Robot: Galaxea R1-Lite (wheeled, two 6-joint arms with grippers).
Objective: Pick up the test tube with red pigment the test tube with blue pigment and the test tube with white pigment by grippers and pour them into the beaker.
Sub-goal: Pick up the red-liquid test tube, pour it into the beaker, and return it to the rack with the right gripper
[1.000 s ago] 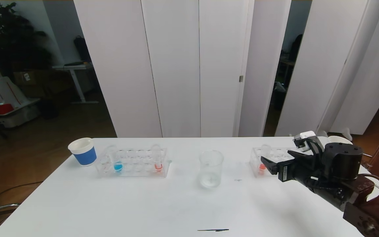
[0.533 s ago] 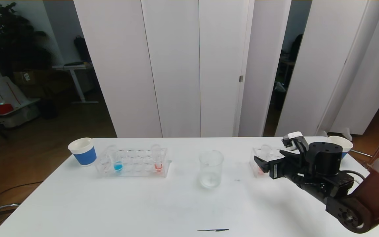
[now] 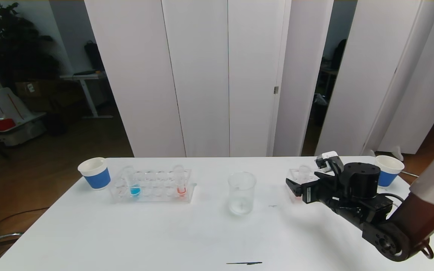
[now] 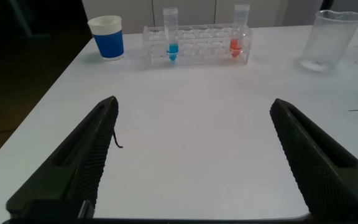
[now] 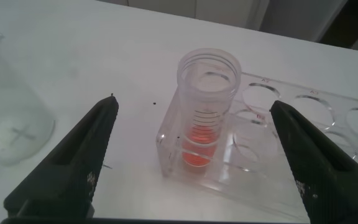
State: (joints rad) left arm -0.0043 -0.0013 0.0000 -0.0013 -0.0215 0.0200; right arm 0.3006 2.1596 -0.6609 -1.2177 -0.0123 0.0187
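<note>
The rack closes around the lower half of the red test tube, so my right gripper should next grab the tube by its bare upper part (image 5: 208, 93) just under the tube's rim.
The test tube with red pigment (image 5: 207, 106) stands upright in the end hole of a clear rack (image 5: 303, 137) on the right. My right gripper (image 5: 192, 104) is open and hovers above it, one finger on either side, touching nothing. In the head view the right gripper (image 3: 303, 183) covers most of that rack (image 3: 296, 174). The test tube with blue pigment (image 3: 134, 186) and another red tube (image 3: 180, 184) stand in the left rack (image 3: 153, 186). The beaker (image 3: 242, 192) stands mid-table. My left gripper (image 4: 192, 104) is open over bare table, short of the left rack (image 4: 197, 46). The test tube with white pigment is out of view.
Blue-banded paper cups stand at the far left (image 3: 95, 173) and far right (image 3: 388, 171) of the white table (image 3: 164, 233). A thin black mark (image 3: 244, 263) lies near the front edge. White panels stand behind the table.
My right arm has moved left and farther over the table, bringing its open gripper over the right rack's red tube, whose liquid it now hides in the head view.
</note>
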